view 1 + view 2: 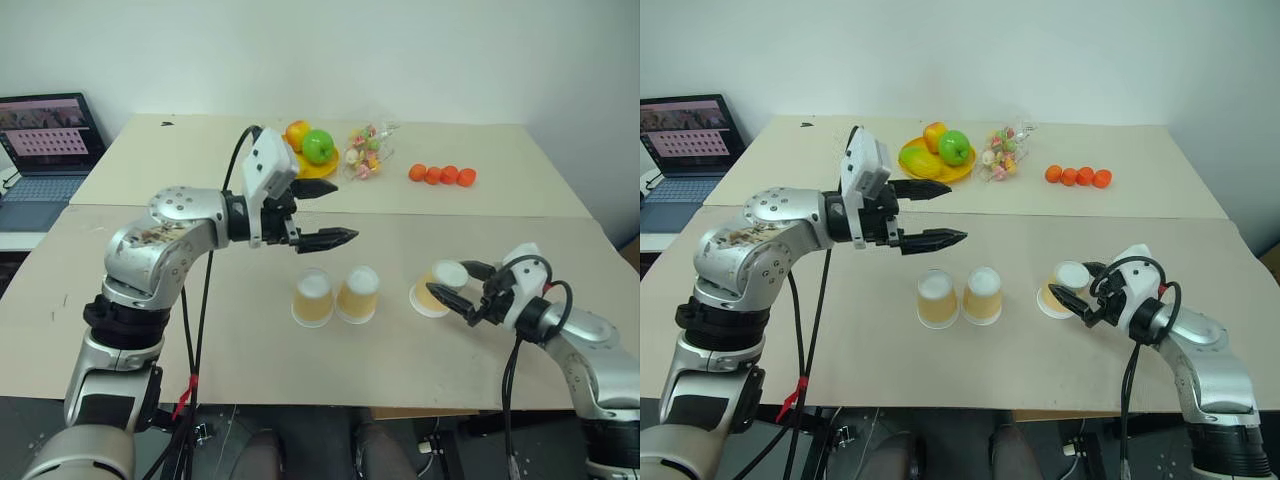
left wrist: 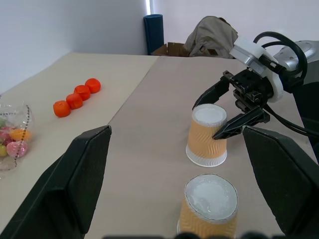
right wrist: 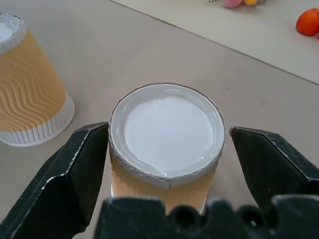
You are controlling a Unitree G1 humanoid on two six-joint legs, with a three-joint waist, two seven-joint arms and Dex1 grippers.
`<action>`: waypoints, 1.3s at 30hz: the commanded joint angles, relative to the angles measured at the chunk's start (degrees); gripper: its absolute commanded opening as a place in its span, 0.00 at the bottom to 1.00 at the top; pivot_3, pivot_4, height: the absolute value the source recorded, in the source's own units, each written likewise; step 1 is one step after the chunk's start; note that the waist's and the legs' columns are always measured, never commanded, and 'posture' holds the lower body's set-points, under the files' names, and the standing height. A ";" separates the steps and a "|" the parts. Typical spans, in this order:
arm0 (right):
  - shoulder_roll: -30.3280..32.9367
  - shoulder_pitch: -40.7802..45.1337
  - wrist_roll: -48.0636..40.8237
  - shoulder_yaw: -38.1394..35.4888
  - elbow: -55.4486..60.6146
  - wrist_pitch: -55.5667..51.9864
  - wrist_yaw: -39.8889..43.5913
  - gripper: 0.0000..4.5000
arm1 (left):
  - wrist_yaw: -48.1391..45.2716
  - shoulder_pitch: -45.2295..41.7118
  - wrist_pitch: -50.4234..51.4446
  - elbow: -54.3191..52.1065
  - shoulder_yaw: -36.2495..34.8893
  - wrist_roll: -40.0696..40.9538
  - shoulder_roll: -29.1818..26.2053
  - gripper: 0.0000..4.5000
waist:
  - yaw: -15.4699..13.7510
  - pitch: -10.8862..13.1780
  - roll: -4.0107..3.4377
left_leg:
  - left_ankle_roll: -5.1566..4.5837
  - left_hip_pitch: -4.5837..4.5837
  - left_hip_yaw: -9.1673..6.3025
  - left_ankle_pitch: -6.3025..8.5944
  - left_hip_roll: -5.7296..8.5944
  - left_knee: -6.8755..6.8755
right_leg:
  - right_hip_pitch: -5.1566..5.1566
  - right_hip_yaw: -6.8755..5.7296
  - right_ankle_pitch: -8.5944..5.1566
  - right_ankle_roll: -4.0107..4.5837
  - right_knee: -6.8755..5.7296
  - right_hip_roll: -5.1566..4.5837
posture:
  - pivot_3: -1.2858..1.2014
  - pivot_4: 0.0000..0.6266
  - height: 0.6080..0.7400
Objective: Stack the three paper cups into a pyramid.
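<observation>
My fingers are on either side of the third cup's white base (image 1: 449, 273) (image 3: 168, 130), so my right gripper should close. Closing now would hold the cup.
Three paper cups stand upside down on the near table, tan-sided with white bases up. Two stand side by side in the middle, the left one (image 1: 313, 298) and its neighbour (image 1: 358, 294). The third cup (image 1: 437, 288) stands apart to the right. My right gripper (image 1: 457, 284) is open, low over the table, with one finger on each side of that third cup (image 3: 167, 129); the middle pair's nearer cup (image 3: 27, 84) is beside it. My left gripper (image 1: 344, 212) hangs open and empty in the air above and behind the middle pair, pointing right.
On the far table are a yellow plate of fruit (image 1: 312, 164), a clear bag of sweets (image 1: 365, 152) and several small oranges (image 1: 442, 175). A laptop (image 1: 45, 150) sits on a side table at far left. A seam runs between the two tables.
</observation>
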State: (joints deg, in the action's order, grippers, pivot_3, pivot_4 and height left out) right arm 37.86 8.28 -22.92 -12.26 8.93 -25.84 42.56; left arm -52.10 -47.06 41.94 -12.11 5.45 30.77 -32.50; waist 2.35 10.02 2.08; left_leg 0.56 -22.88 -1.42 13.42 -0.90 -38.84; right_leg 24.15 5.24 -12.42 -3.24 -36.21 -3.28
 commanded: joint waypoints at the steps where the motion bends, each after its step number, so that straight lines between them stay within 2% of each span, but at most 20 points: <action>1: 0.76 1.53 0.54 -0.62 -0.48 1.93 0.25 0.88 | -0.12 -1.13 -2.87 -0.92 -0.89 -1.44 -0.74 1.00 | 0.04 0.00 0.00 | 0.00 0.00 0.00 0.00 0.00 0.00 | 0.00 0.01 0.00 0.00 0.00 0.00 | 0.52 0.24 0.95; 5: 0.77 1.78 0.98 -0.31 -0.94 2.38 0.39 0.62 | -0.35 -0.98 -2.76 -0.89 -1.00 -1.63 -0.93 1.00 | 0.05 0.00 0.00 | 0.00 0.02 0.00 0.00 -0.01 0.01 | 0.00 0.00 0.00 0.00 -0.02 0.01 | 0.52 0.24 0.95; 7: 0.79 1.95 0.96 -0.36 -0.89 2.24 0.49 0.57 | -0.35 -1.01 -2.74 -0.70 -1.14 -1.59 -0.95 1.00 | 0.05 0.00 0.00 | 0.00 0.01 0.00 0.00 -0.01 0.00 | 0.00 0.00 0.00 0.00 -0.01 0.00 | 0.52 0.24 0.95; 17: 3.78 6.14 -0.56 -1.33 2.29 -2.06 1.19 0.57 | -1.23 1.34 -1.98 -1.61 -1.43 -1.13 -2.72 1.00 | 0.16 0.01 -0.01 | 0.00 0.00 0.00 0.00 0.00 0.00 | 0.00 0.01 0.00 0.00 0.00 0.00 | 0.52 0.24 0.95; 21: 7.43 11.18 -1.95 0.29 7.05 -8.90 1.18 0.57 | -3.03 4.81 -1.16 -2.74 -2.40 -0.09 -5.72 1.00 | 0.44 0.05 -0.08 | 0.00 0.02 0.02 0.00 -0.02 0.02 | 0.07 0.05 0.01 0.01 -0.06 0.02 | 0.52 0.24 0.95; 26: 10.01 21.87 -4.18 5.89 13.26 -17.17 2.20 0.57 | -4.86 12.10 -4.81 -2.39 -3.58 -2.56 -10.28 1.00 | 0.52 0.05 -0.09 | 0.00 0.03 0.00 0.00 -0.06 0.02 | 0.07 0.03 0.01 0.02 -0.06 0.05 | 0.52 0.24 0.95; 32: 7.81 35.66 -8.75 12.01 13.81 -26.71 3.48 0.57 | -3.51 16.28 -7.12 -2.87 -4.14 -3.57 -10.32 1.00 | -0.29 0.08 -0.06 | 0.00 -0.08 -0.06 0.00 -0.04 0.00 | 0.11 -0.10 0.01 0.03 0.01 -0.02 | 0.52 0.24 0.95; 39: 4.30 44.35 -13.78 15.13 12.16 -34.88 4.24 0.57 | -1.16 18.04 -8.02 -3.83 -4.03 -4.04 -8.44 1.00 | -0.60 0.09 -0.05 | -0.01 -0.32 -0.11 0.00 -0.03 -0.03 | 0.24 -0.20 0.04 0.06 0.06 -0.09 | 0.52 0.24 0.95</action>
State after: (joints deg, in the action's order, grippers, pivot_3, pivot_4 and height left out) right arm 42.29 50.27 -34.86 3.82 20.54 -58.60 46.34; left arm -54.10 -29.05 35.23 -13.46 2.48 27.03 -41.00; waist 1.75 10.11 2.02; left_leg 0.56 -23.21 -1.57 13.42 -0.93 -38.88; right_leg 24.39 5.00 -12.38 -3.18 -36.15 -3.37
